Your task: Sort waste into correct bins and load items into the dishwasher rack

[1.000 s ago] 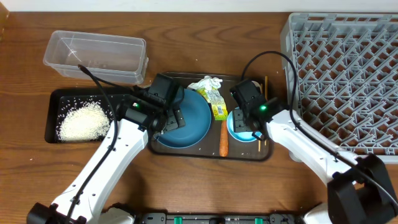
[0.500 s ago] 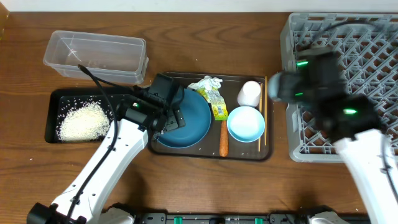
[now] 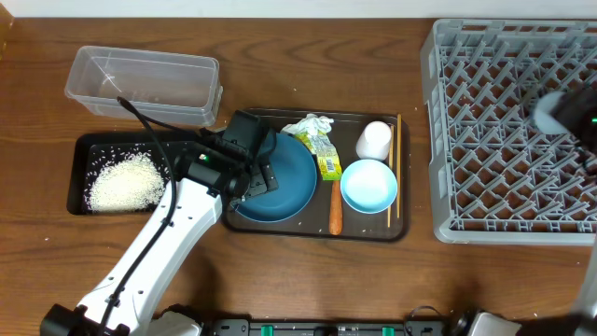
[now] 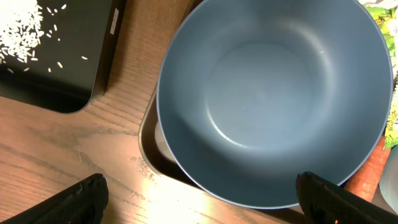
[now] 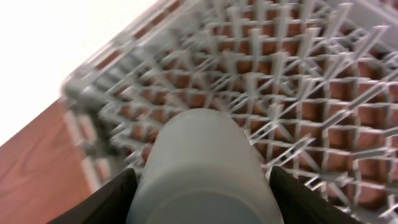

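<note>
My right gripper lowers the cup first, before it opens, since the pale cup hangs above the rack's wires. Opened now, it would let the cup come down short.
My left gripper (image 3: 256,174) is open and hovers over the near-left rim of the dark-blue dish (image 3: 289,177). In the left wrist view (image 4: 202,200) its fingers stand wide apart below the dish (image 4: 273,99). My right gripper (image 3: 565,112) is shut on a pale cup (image 5: 202,168) above the grey rack (image 3: 504,159), blurred by motion. A second white cup (image 3: 374,140), the light-blue bowl (image 3: 368,185), chopsticks (image 3: 393,177), carrot (image 3: 335,211), tissue (image 3: 310,125) and wrapper (image 3: 326,159) lie on the brown tray. The rice (image 3: 126,182) lies in the black tray (image 3: 78,149).
The clear tub (image 3: 140,84) stands at the back left, behind the black tray. The brown serving tray (image 3: 312,231) sits mid-table between the black tray and the rack. The rack's lattice (image 5: 298,93) fills the right wrist view behind the cup.
My right arm has swung from the brown tray to over the rack with a cup in its fingers, uncovering the bowl and another cup. The left arm has not moved.
</note>
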